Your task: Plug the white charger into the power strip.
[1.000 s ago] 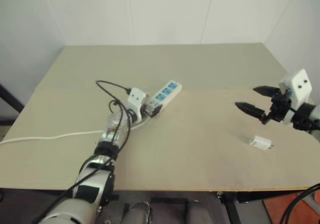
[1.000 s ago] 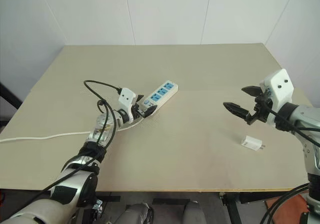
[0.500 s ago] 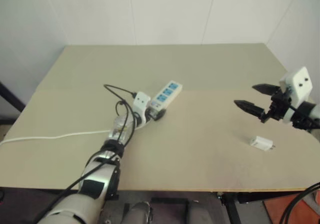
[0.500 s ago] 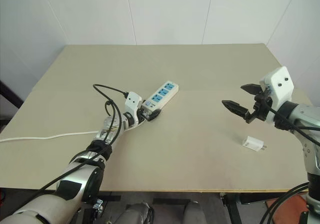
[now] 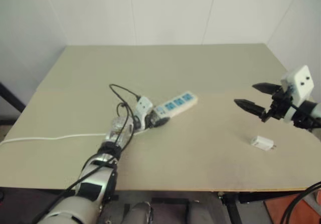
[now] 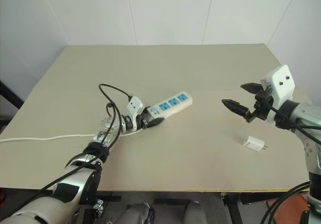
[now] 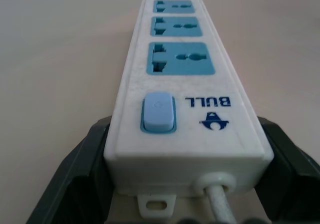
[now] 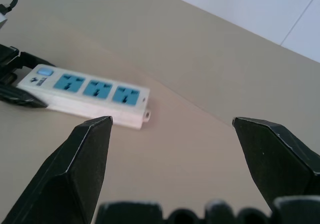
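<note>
I will next grab the white charger by the sides of its body with my right gripper. The charger's pins need to stay free to enter a socket.
The power strip (image 5: 175, 105) is a long white bar with three blue sockets, lying flat near the table's middle. My left gripper (image 5: 157, 120) is shut on its switch end. In the left wrist view, the black fingers (image 7: 82, 176) press against both sides of the strip (image 7: 180, 73) beside the blue switch (image 7: 159, 113). The white charger (image 5: 262, 143) lies on the table at the right, prongs pointing right. My right gripper (image 5: 245, 94) hovers open above the table, up and to the left of the charger, with nothing in it. The right wrist view shows the strip (image 8: 87, 91) beyond its fingers.
The strip's white cord (image 5: 50, 138) trails left across the beige table (image 5: 165, 63) to its left edge. Black cables (image 5: 120, 91) loop above my left wrist. White walls stand behind the table. Bare tabletop lies between the strip and the charger.
My left gripper closed on the strip's switch end and turned, so the strip's far end swung right and it now lies more crosswise. The right arm and the charger stayed put.
</note>
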`<state>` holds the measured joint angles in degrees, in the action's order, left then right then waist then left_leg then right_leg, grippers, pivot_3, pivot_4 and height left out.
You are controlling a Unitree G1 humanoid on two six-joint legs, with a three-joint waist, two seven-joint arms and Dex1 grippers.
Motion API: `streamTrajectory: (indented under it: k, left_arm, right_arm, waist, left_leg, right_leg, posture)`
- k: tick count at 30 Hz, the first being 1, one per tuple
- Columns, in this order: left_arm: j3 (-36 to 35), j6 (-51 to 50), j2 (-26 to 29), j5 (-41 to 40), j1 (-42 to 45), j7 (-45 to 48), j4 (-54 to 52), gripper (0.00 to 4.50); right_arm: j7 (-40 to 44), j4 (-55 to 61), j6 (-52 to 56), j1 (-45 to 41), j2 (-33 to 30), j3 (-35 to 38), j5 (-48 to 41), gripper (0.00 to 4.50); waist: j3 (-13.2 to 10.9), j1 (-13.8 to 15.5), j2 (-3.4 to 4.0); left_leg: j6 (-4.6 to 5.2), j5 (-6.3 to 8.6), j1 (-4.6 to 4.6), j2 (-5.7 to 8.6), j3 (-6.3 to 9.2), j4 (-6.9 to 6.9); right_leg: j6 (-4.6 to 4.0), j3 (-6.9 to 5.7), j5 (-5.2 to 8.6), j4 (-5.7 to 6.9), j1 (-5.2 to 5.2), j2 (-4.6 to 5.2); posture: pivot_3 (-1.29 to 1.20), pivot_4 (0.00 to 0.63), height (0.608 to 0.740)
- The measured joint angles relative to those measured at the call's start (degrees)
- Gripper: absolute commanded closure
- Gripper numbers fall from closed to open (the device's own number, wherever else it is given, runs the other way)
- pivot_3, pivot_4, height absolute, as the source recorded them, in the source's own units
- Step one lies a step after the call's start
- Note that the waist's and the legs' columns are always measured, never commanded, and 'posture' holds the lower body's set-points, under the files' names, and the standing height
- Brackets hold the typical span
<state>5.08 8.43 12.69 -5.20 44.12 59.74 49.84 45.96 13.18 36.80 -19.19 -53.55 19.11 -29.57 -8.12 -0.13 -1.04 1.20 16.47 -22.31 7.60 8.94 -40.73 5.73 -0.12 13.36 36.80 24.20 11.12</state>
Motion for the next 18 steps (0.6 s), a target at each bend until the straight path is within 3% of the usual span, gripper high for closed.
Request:
streamTrajectory:
  k: [7, 12, 18]
  left_arm:
    - [3.8, -0.9, 8.0, -1.9, -5.0, 17.3, -12.0, 1.19]
    - [5.2, 0.0, 8.2, -2.0, -8.1, 19.6, -16.0, 1.19]
    - [5.6, 0.2, 7.9, -1.9, -8.3, 19.1, -16.1, 1.19]
  right_arm:
    - [2.3, -0.1, 0.1, 0.2, -2.0, 0.2, -0.2, 0.00]
    - [4.9, -1.2, 0.1, -0.2, -4.4, -1.4, 0.2, 0.00]
    - [8.7, -1.4, 4.0, -0.3, -14.7, -10.2, 5.1, 0.00]
  waist:
    - [0.0, -0.6, 0.01]
    - [0.0, -0.4, 0.01]
    - [0.0, -0.3, 0.01]
  left_leg:
    - [0.03, 0.01, 0.04, 0.00, 0.00, -0.01]
    - [0.05, 0.03, 0.04, 0.00, 0.00, -0.01]
    - [0.08, 0.05, 0.03, 0.02, -0.02, -0.02]
  right_leg:
    - [0.00, 0.03, 0.00, -0.06, -0.01, -0.01]
    - [0.00, 0.03, 0.00, -0.09, -0.01, 0.00]
    - [0.00, 0.03, 0.00, -0.13, 0.01, 0.01]
  posture:
    - [0.00, 0.150, 0.740]
    - [0.00, 0.150, 0.740]
    - [0.00, 0.150, 0.740]
